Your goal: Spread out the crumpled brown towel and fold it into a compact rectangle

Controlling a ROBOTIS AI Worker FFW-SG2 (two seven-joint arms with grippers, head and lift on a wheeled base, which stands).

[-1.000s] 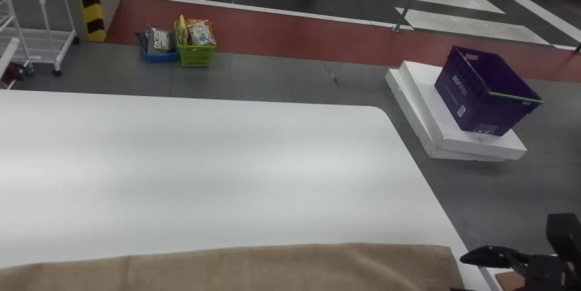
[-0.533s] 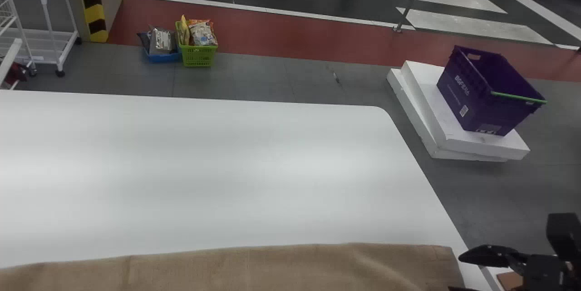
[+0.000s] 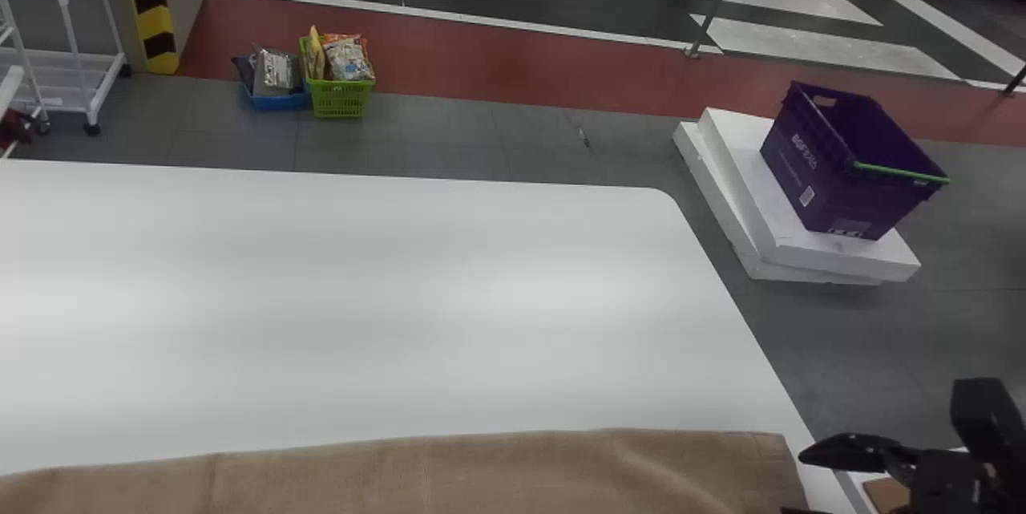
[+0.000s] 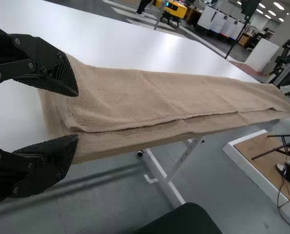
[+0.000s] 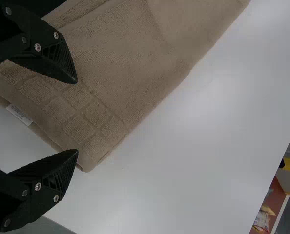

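My left gripper grabs the brown towel [image 4: 135, 95] by its layered edges' end corner [image 4: 71, 125] next, to fold the towel into a compact rectangle.
The brown towel [image 3: 497, 474] lies as a long folded strip along the table's near edge, lightly wrinkled toward its right end. Beside that end is my right gripper [image 3: 797, 483], open. In the right wrist view, the same gripper [image 5: 76, 117] has its fingers apart over the towel's [image 5: 130, 53] end corner, which has a woven check border and a white tag. My left gripper [image 4: 78, 115] stands open at the other end of the towel [image 4: 135, 95], nothing pinched between its fingers. Layered edges run along the towel's near side there.
The white table [image 3: 361, 297] extends beyond the towel. On the floor past its right edge, a purple crate [image 3: 842, 169] rests on white slabs [image 3: 817, 253]. Blue [image 3: 276, 101] and green [image 3: 341, 99] baskets stand behind, with a white cart [image 3: 68, 81] at far left.
The head view has swung a little, so the whole scene sits slightly farther left. The towel's shape looks the same, and the right gripper remains open close to its end.
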